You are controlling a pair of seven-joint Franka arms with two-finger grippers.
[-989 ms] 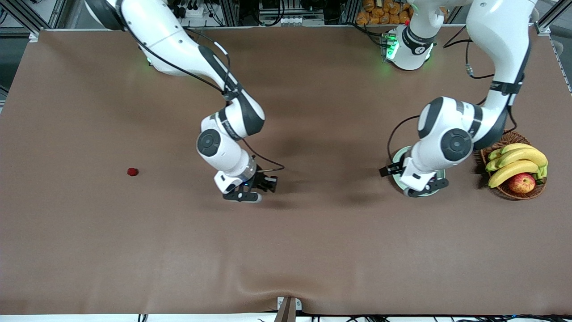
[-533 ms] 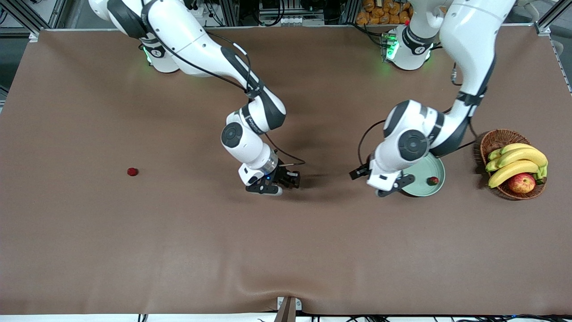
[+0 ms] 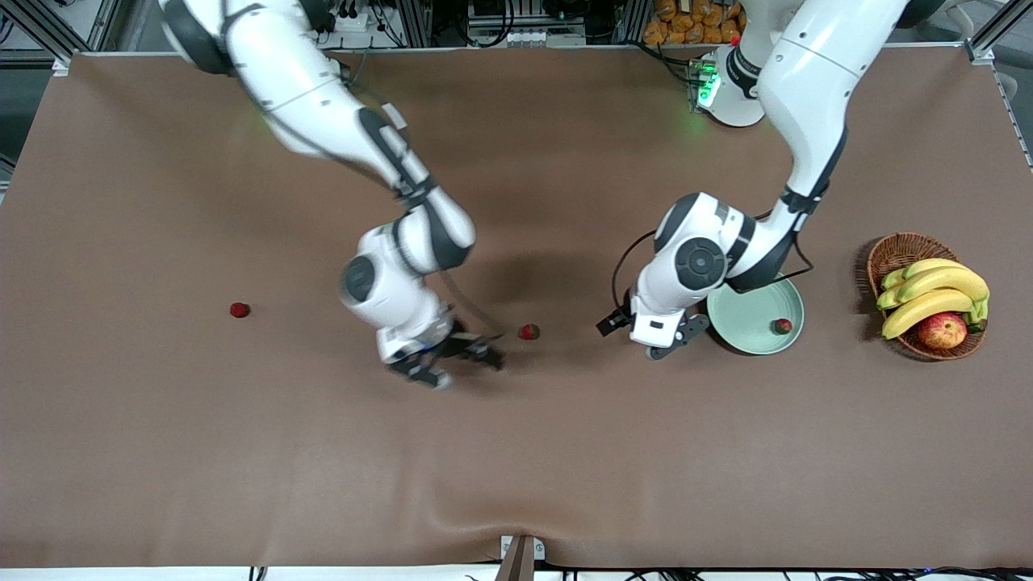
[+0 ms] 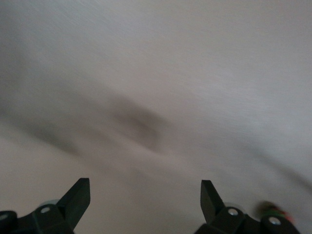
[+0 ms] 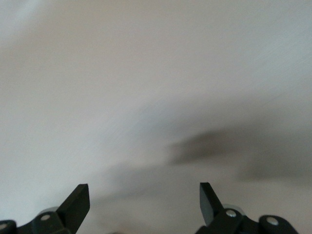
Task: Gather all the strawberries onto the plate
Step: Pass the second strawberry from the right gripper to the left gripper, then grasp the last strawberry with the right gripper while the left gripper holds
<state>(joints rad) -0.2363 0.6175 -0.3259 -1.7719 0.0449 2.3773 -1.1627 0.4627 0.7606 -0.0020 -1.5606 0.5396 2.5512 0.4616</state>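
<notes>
My left gripper grabs the middle strawberry by its leafy end [image 3: 529, 331] next, to gather it onto the pale green plate [image 3: 746, 300].
A pale green plate [image 3: 746, 300] lies toward the left arm's end of the table, and one strawberry [image 3: 781, 326] rests in it by the rim. A second strawberry [image 3: 529, 332] lies on the brown table between the two grippers. A third strawberry [image 3: 239, 310] sits alone toward the right arm's end. My left gripper [image 3: 655, 345] hangs low beside the plate, on the side toward the middle strawberry. In the left wrist view that gripper [image 4: 145, 187] is open and empty. My right gripper [image 3: 456, 361] is low beside the middle strawberry, and the right wrist view shows it [image 5: 144, 190] open with nothing inside.
A brown wicker basket [image 3: 896, 252] with bananas [image 3: 936, 290] and an apple [image 3: 943, 330] stands beside the plate at the left arm's end. A small bracket [image 3: 519, 557] sits on the table's edge nearest the front camera.
My right gripper carried a strawberry toward the middle, opened, left it on the table and drew back. My left arm swung off the plate toward the middle, uncovering the plate and its strawberry.
</notes>
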